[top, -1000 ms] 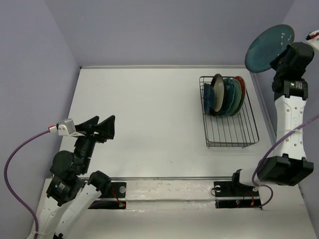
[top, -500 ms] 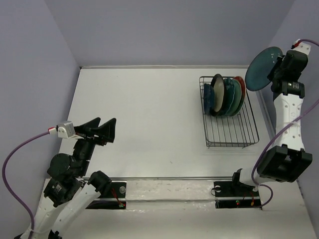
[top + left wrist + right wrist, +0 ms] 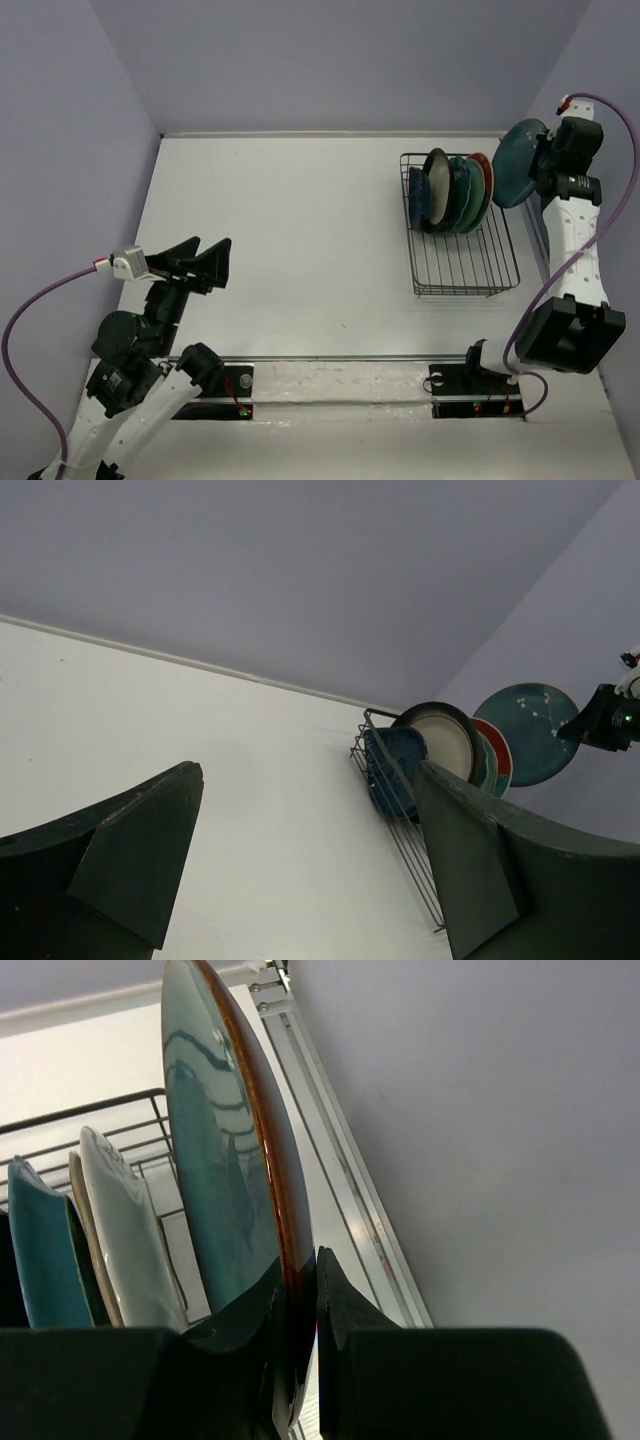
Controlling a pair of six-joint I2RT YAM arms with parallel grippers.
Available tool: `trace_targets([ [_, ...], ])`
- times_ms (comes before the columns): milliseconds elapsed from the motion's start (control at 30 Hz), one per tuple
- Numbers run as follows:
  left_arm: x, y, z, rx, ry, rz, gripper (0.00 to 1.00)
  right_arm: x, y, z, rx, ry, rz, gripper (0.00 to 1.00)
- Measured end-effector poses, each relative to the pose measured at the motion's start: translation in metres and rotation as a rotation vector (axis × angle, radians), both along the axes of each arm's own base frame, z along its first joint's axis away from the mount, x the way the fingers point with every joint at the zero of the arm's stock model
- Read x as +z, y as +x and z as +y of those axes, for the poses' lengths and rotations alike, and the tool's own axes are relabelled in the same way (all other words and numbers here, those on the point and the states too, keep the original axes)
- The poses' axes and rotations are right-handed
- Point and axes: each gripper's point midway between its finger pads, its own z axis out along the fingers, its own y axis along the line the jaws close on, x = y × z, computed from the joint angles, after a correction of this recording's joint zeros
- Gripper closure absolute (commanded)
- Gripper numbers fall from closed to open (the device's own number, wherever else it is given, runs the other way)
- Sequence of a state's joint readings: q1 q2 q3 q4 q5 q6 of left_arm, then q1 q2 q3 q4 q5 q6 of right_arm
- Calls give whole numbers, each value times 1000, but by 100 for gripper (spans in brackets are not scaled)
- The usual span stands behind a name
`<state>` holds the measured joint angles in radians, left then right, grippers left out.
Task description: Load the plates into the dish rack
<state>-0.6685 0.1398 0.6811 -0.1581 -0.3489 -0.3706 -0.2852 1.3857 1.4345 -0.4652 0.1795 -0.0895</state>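
Note:
My right gripper moves the teal plate (image 3: pixel 517 163) inward and down before releasing it, since the plate hangs high outside the rack's side wire.
The black wire dish rack (image 3: pixel 466 272) stands at the right of the table. Several plates stand upright in its far end, from a dark-blue one (image 3: pixel 418 192) and a cream one (image 3: pixel 437 188) to a red one (image 3: pixel 484 178). My right gripper (image 3: pixel 543 166) is shut on the rim of the white-speckled teal plate (image 3: pixel 517 163). It holds the plate on edge in the air, just right of the red plate, over the rack's far right side. In the right wrist view the held plate (image 3: pixel 215 1160) rises between my fingers (image 3: pixel 345 1310), beside a pale plate (image 3: pixel 125 1230). My left gripper (image 3: pixel 192 260) is open and empty at the near left.
The near half of the rack holds no plates. The right wall stands close behind the right arm. A metal strip (image 3: pixel 345 1170) runs along the table's right edge. The rack (image 3: pixel 402 832) and its plates (image 3: pixel 448 742) show far off in the left wrist view.
My right gripper has brought the teal plate down and to the left, from high beside the wall to just right of the racked plates. The left arm has barely shifted.

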Motion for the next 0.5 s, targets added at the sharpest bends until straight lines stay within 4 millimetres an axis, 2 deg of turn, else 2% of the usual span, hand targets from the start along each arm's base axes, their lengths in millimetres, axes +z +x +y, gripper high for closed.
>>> trace_targets([
  [233,-1,0,-1,-6,2,3,3,-9,5,25,103,-89,58,93],
  [500,-1,-1,0,-2,0,2,3,-36,0,29,139,-167,150,93],
])
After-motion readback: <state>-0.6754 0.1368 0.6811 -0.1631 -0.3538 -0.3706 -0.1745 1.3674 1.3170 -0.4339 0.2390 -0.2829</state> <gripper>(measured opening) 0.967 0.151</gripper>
